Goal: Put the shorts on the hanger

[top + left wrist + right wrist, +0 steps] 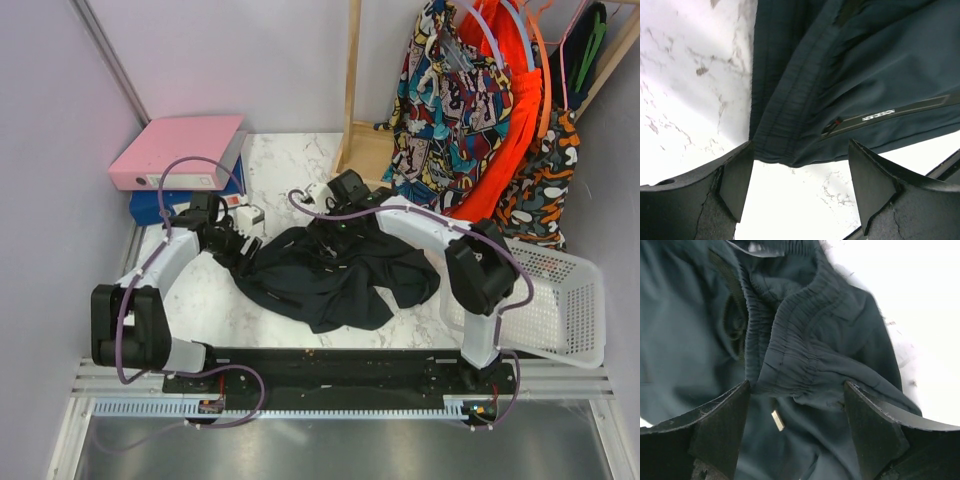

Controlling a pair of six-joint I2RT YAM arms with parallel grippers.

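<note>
I will grab the black shorts by the bunched elastic waistband fold (318, 235) (790, 378) with my right gripper next. Then I can spread the shorts' waist for the hanger.
The black shorts (330, 275) lie crumpled on the marble table between my two arms. My left gripper (238, 252) sits at their left edge. In the left wrist view it (800, 146) is open, and the waistband of the shorts (850, 75) ends right at its fingertips with bare marble between the jaws. My right gripper (338, 218) is over the shorts' far edge. It (797, 385) stands open above a bunched fold of the elastic waistband (800, 350), and a drawstring tip (777, 420) hangs below. The thin orange hanger (542, 80) hangs on the rack at the back right.
A pink binder (175, 150) lies on a blue one at the back left. A white basket (565, 300) stands at the right edge. The wooden rack (352, 90) holds a comic-print garment (450, 90), a bright orange garment (505, 140) and other hangers.
</note>
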